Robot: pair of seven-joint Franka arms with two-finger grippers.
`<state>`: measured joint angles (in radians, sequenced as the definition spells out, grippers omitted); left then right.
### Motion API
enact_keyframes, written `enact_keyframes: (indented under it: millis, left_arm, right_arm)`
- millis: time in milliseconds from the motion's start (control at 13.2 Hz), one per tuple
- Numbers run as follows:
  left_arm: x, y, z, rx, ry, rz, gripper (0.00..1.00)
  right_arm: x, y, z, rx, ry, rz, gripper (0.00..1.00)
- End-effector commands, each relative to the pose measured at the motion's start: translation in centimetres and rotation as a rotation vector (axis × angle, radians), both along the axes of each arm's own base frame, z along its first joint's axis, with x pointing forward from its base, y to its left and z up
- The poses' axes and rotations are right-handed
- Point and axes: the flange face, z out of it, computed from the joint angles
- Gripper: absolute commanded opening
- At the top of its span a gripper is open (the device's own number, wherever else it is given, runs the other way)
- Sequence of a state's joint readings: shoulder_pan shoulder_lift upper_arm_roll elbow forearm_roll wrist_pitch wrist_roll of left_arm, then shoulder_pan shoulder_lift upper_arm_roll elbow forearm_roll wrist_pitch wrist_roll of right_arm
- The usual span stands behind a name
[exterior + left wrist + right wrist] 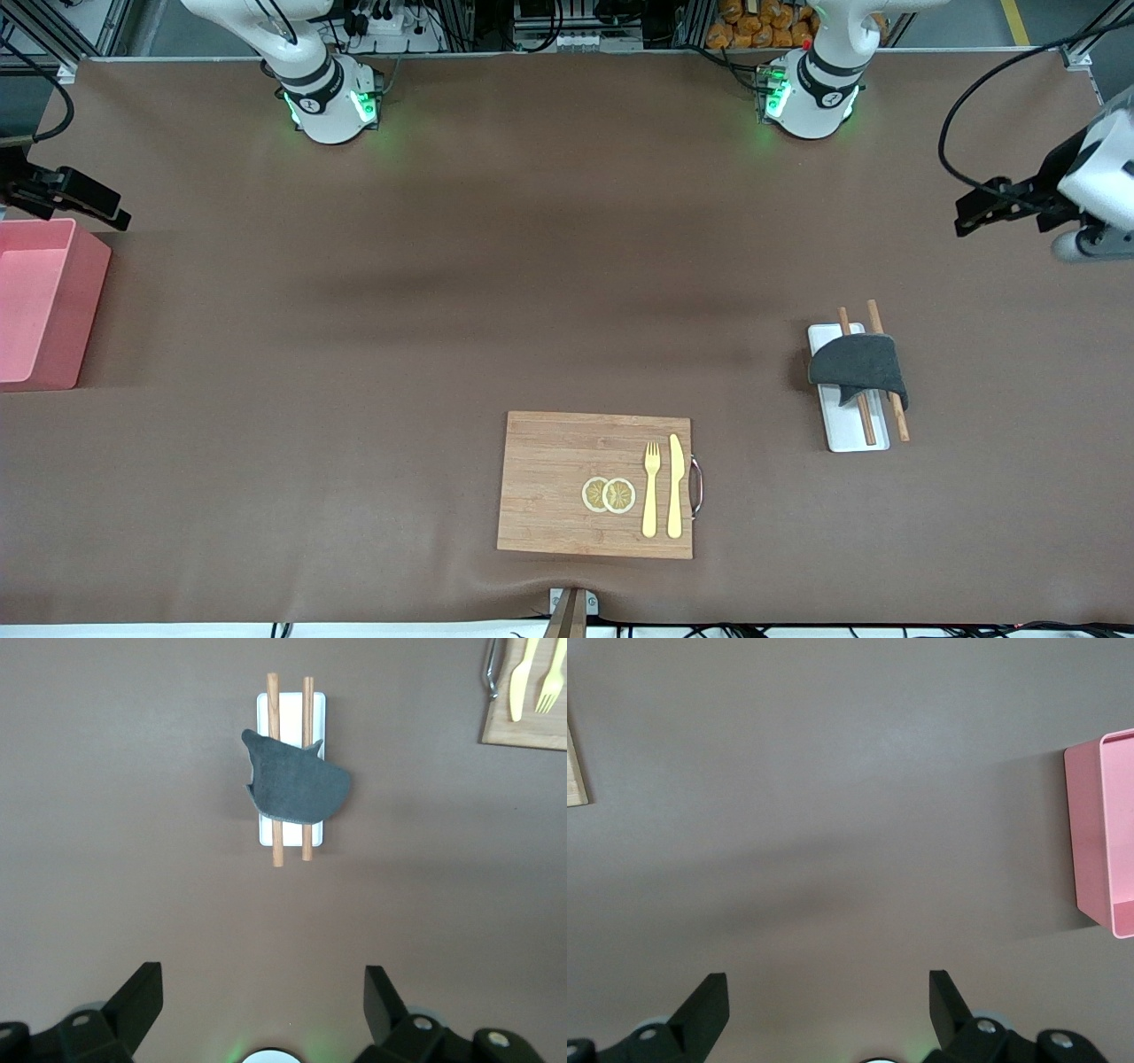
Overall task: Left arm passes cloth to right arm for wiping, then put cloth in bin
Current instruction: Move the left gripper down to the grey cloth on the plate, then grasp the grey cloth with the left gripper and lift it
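Observation:
My left gripper is to pick up the charcoal-grey cloth by its draped middle [858,361] [292,781] next, so that it can pass the cloth to my right gripper for wiping.
The charcoal-grey cloth [858,367] lies draped over the two raised wooden bars of a small rack with a white base [854,436], toward the left arm's end of the table; it also shows in the left wrist view [296,785]. The pink bin [40,303] stands at the right arm's end, open-topped and holding nothing I can see; its corner shows in the right wrist view [1104,835]. My left gripper [967,215] hangs high at the left arm's end, open and empty [262,992]. My right gripper [113,211] hangs over the table beside the bin, open and empty [827,992].
A wooden cutting board [595,484] near the front edge carries two lemon slices [609,495], a yellow fork [651,490] and a yellow knife [676,486]. The wooden bars [888,368] stick out past the rack's base.

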<state>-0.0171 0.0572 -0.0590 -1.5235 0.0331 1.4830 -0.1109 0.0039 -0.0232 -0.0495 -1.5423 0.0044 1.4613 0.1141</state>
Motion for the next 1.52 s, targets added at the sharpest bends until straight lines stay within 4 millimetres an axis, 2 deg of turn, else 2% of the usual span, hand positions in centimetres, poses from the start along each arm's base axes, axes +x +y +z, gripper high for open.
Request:
enact_keyframes:
  millis: [0,152,303,379,455,531,682,834,986,1213,1441]
  left_arm:
    - [3.5,-0.1,-4.2,-0.009,-0.007,0.006,1.0]
    - [5.2,-0.4,-7.8,-0.02,-0.001,0.003,1.0]
    - [6.8,-0.8,-12.4,-0.012,0.041,-0.003,1.0]
    - [7.5,0.0,-14.8,-0.011,0.067,0.007,1.0]
    - [7.9,1.0,-16.6,-0.012,0.073,0.02,1.0]
    - [8.1,1.0,-18.4,-0.014,0.07,0.019,1.0]
    - [7.8,0.2,-21.4,-0.024,0.074,0.01,0.98]
    - [7.5,0.9,-23.9,-0.025,0.066,0.017,0.89]
    - [7.4,1.3,-25.7,-0.018,0.057,0.016,0.88]
    - [7.5,2.1,-27.6,-0.022,0.072,0.031,0.73]
    - [7.4,2.0,-29.0,-0.03,0.081,0.035,0.66]
  right_arm:
    - [-0.3,0.4,0.5,-0.01,-0.007,-0.011,1.0]
    - [-0.3,0.4,0.5,-0.01,-0.007,-0.011,1.0]
    - [-0.3,0.4,0.5,-0.01,-0.007,-0.011,1.0]
    - [-0.3,0.5,0.5,-0.01,-0.007,-0.009,1.0]
    - [-0.3,0.5,0.6,-0.011,-0.008,-0.01,1.0]
    - [-0.3,0.5,0.6,-0.011,-0.008,-0.01,1.0]
    - [-0.3,0.5,0.6,-0.011,-0.008,-0.01,1.0]
    - [-0.3,0.6,0.6,-0.011,-0.008,-0.008,1.0]
    - [-0.3,0.6,0.6,-0.011,-0.01,-0.008,1.0]
    - [-0.3,0.5,0.6,-0.011,-0.01,-0.01,1.0]
    - [-0.3,0.5,0.6,-0.011,-0.01,-0.01,1.0]
